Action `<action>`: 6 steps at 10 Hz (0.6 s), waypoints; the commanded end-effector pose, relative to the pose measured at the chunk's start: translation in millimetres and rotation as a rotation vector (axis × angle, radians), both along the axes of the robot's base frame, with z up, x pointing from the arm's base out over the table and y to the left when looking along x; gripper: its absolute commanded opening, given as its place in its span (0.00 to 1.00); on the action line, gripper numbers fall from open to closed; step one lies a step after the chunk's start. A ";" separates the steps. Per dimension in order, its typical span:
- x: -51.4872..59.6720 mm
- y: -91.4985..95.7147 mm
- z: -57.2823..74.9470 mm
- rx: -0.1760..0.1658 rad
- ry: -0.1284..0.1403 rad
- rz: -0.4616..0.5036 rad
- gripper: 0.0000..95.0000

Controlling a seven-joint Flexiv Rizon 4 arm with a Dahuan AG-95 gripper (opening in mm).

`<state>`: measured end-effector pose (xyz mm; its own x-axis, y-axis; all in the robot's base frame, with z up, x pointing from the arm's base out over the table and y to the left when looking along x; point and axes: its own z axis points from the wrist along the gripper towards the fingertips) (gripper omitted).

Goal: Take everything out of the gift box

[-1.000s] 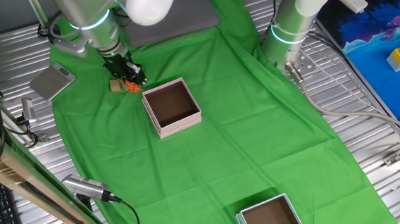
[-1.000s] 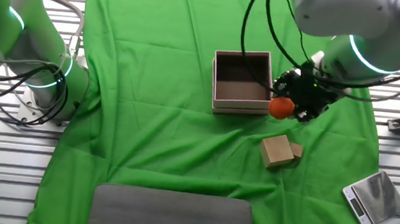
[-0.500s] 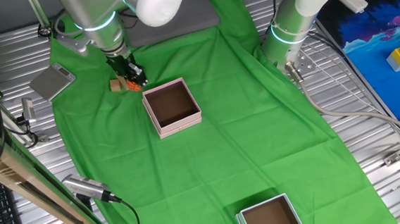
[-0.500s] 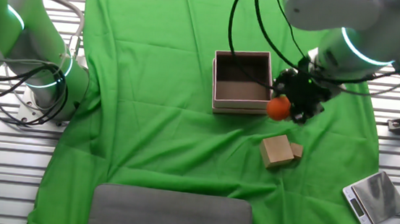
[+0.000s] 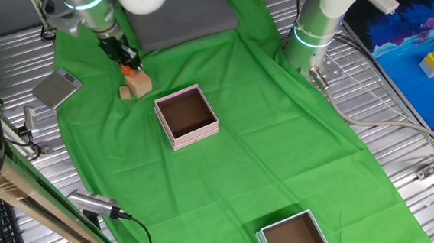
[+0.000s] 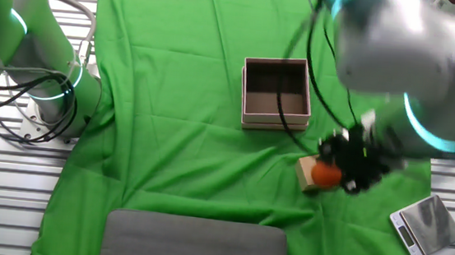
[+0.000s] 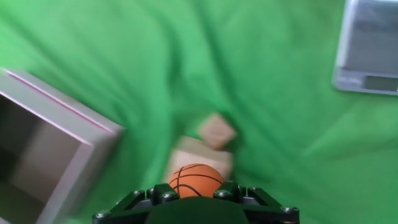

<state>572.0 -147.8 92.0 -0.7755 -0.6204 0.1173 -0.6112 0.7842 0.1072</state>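
Observation:
The orange ball's bottom [image 5: 129, 72] overlaps the tan wooden cube, so my gripper should move the ball about 5 cm toward the scale, to the open green cloth, and lower it about 4 cm before letting go.
The pale pink gift box [image 5: 187, 115] [image 6: 276, 90] sits open on the green cloth, and its brown inside shows nothing in it. My gripper [image 5: 124, 55] [image 6: 349, 159] [image 7: 196, 191] is shut on the orange ball [image 5: 132, 69] [image 6: 327, 174] [image 7: 196, 179]. It hangs just over the tan wooden cube [image 5: 138, 85] [image 6: 306, 169] [image 7: 186, 154], which lies on the cloth outside the box. In the hand view the box's corner [image 7: 59, 140] is at the left edge.
A small brown wooden block [image 5: 125, 93] [image 7: 216, 130] lies against the cube. A silver scale [image 5: 57, 87] [image 6: 425, 226] [image 7: 367, 43] rests on the metal table beside the cloth. A larger teal-grey box [image 5: 298, 238] stands at the cloth's near edge. A second arm's base [image 5: 311, 36] [image 6: 57, 88] stands by the cloth.
The gripper has carried the orange ball away from the gift box's side and now holds it above the wooden cube. The box, cube and block have not moved.

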 end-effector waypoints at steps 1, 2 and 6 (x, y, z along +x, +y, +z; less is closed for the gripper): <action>4.0 -39.8 -17.6 0.048 -0.016 0.170 0.00; 4.2 -47.0 -22.9 0.050 -0.023 0.190 0.00; 6.2 -56.4 -36.0 0.060 -0.040 0.191 0.00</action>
<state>579.2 -204.1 55.5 -0.6298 -0.7755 0.0452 -0.7669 0.6300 0.1222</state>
